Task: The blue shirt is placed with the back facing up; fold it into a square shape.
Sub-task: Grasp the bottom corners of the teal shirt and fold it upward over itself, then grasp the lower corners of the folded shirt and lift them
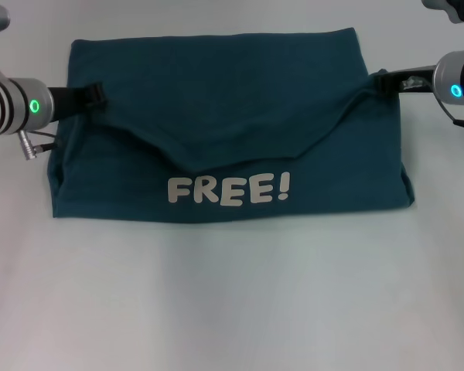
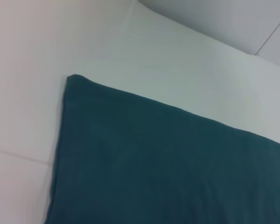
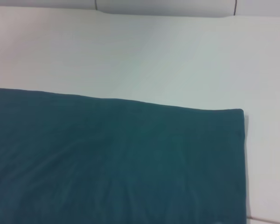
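I should open my left gripper now: the flap's sagging edge (image 1: 197, 165) is resting on the cloth above the "FREE!" lettering (image 1: 228, 189), so the flap would settle there.
The blue shirt (image 1: 232, 100) lies across the far half of the white table (image 1: 232, 301), its near part turned over so the white "FREE!" lettering (image 1: 228, 189) faces up. A flap sags in a V between two raised corners. My left gripper (image 1: 97, 94) is shut on the flap's left corner, and my right gripper (image 1: 376, 79) is shut on the right corner, where the cloth is drawn to a point. In the left wrist view there is only plain shirt cloth (image 2: 168, 168) with one corner on the table. The right wrist view likewise shows plain shirt cloth (image 3: 116, 158), without fingers.
Bare white table surface (image 1: 232, 309) stretches from the shirt's near edge to the front. A cable plug (image 1: 31, 144) hangs under my left wrist beside the shirt's left edge. Past the shirt, the table's far edge (image 3: 168, 14) meets a pale wall.
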`<control>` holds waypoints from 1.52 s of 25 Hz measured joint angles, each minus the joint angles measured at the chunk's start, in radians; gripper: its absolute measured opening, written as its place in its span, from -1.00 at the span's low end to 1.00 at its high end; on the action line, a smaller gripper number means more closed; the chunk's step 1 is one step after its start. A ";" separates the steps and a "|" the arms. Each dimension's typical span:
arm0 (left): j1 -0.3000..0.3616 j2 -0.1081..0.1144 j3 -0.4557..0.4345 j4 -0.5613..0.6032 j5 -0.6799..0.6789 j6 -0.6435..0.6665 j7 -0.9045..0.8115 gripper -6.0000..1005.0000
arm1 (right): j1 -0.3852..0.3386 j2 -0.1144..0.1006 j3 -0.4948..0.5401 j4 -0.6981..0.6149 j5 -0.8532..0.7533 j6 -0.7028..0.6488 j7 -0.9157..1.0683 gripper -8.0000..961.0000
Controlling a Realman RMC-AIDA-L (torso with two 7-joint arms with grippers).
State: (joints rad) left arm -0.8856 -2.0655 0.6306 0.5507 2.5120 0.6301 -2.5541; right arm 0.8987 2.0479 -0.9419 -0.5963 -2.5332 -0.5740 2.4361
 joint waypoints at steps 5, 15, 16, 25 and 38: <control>-0.004 -0.002 0.000 0.000 0.001 -0.002 0.001 -0.89 | 0.009 0.001 0.000 0.011 -0.001 0.011 -0.006 -0.94; -0.005 -0.004 0.013 0.003 -0.005 -0.011 -0.003 -0.87 | 0.054 -0.001 -0.014 0.075 -0.067 0.035 0.000 -0.71; -0.005 -0.006 0.010 0.006 -0.006 -0.014 -0.005 -0.87 | 0.056 0.000 -0.012 0.077 -0.073 0.036 0.002 -0.62; 0.103 -0.042 0.004 0.145 -0.140 0.026 -0.012 -0.24 | -0.022 -0.035 0.056 -0.003 0.071 -0.106 -0.006 0.12; 0.343 -0.023 -0.003 0.231 -0.459 0.385 0.114 0.34 | -0.324 -0.106 0.259 -0.080 0.606 -0.682 -0.214 0.50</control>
State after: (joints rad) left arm -0.5423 -2.0886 0.6280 0.7819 2.0531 1.0154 -2.4400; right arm 0.5744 1.9414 -0.6832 -0.6761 -1.9267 -1.2556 2.2220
